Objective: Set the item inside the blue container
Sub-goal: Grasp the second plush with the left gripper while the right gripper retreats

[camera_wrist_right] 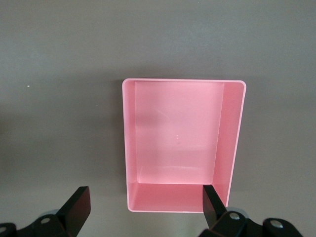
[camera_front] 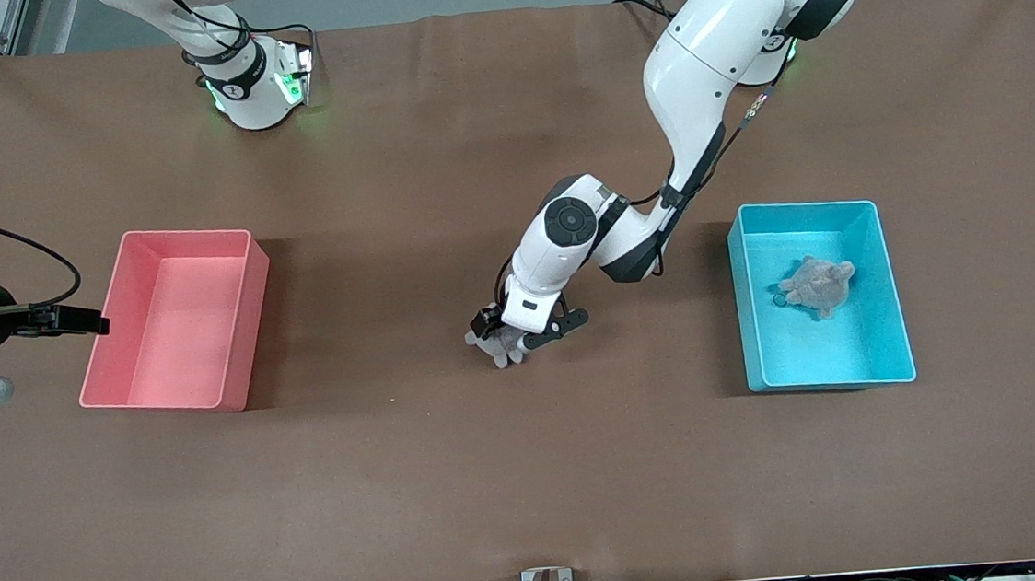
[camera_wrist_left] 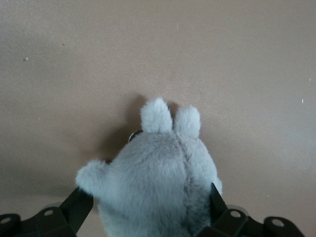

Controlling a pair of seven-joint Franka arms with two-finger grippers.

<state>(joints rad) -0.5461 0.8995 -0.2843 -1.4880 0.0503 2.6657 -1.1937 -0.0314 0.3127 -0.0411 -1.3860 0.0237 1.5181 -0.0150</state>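
Note:
My left gripper picks up the grey plush toy by its body next, to put it into the blue container.
A grey plush toy lies on the brown table near its middle, its two ears pointing away from my left wrist camera. My left gripper is down over it, open, with one black finger along each side of the toy's body and the fur brushing both. The blue container stands toward the left arm's end of the table, with another grey plush toy lying inside it. My right gripper waits in the air beside the pink bin, open and empty.
The pink bin stands toward the right arm's end of the table with nothing in it. Brown table surface stretches between the toy and the blue container.

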